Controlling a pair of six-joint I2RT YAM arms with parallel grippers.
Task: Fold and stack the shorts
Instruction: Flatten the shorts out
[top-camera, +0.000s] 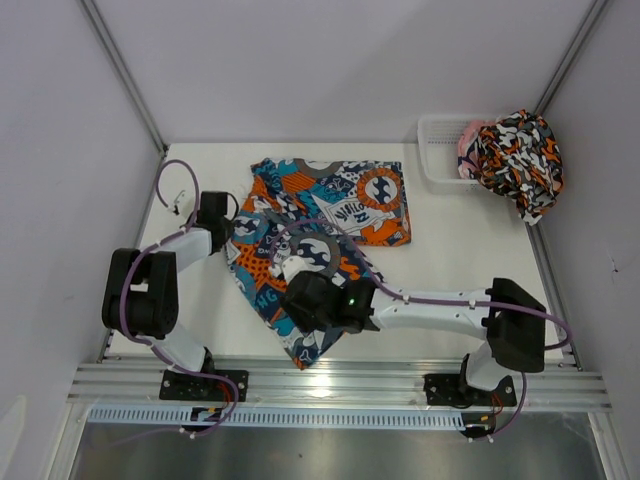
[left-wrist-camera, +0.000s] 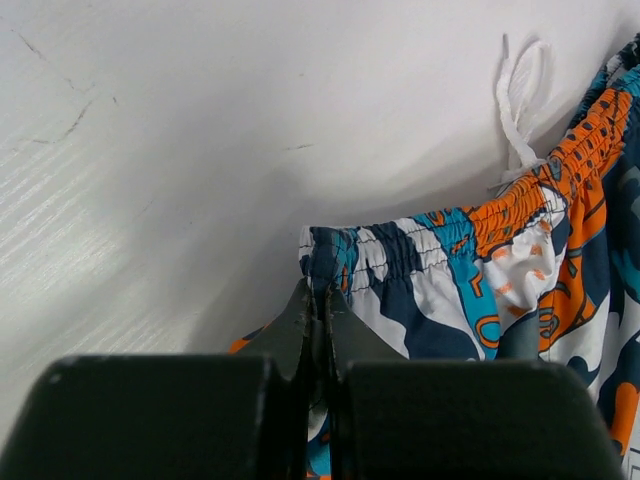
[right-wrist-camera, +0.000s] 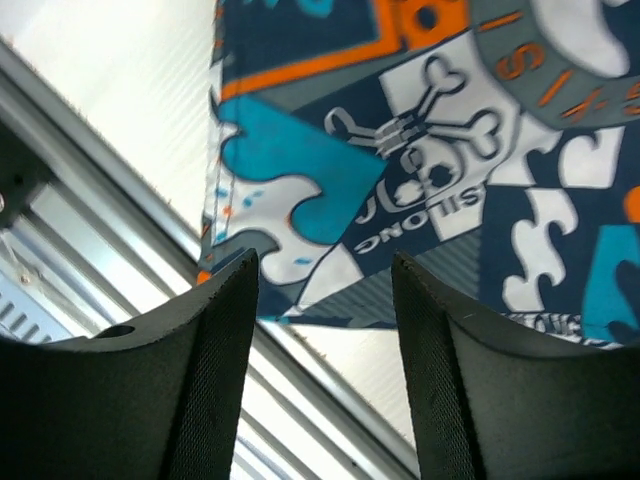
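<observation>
The right gripper grabs the shorts' near leg hem (right-wrist-camera: 300, 250) by its outer corner (right-wrist-camera: 256, 303) next, to fold that leg over the other.
The teal-blue, orange and white shorts (top-camera: 330, 235) lie spread and rumpled on the white table, one leg reaching the near edge. My left gripper (top-camera: 232, 232) is shut on the shorts' waistband corner (left-wrist-camera: 335, 262) at their left side. A white drawstring (left-wrist-camera: 515, 100) lies on the table beyond. My right gripper (top-camera: 305, 315) is open above the near leg hem (right-wrist-camera: 300, 250), holding nothing. The blotched orange, black, white and grey shorts (top-camera: 520, 160) hang over the white mesh basket (top-camera: 440, 150) at the back right.
An aluminium rail (top-camera: 340, 382) runs along the table's near edge, just under the right gripper (right-wrist-camera: 325, 300). Grey walls and metal posts close in the left, back and right sides.
</observation>
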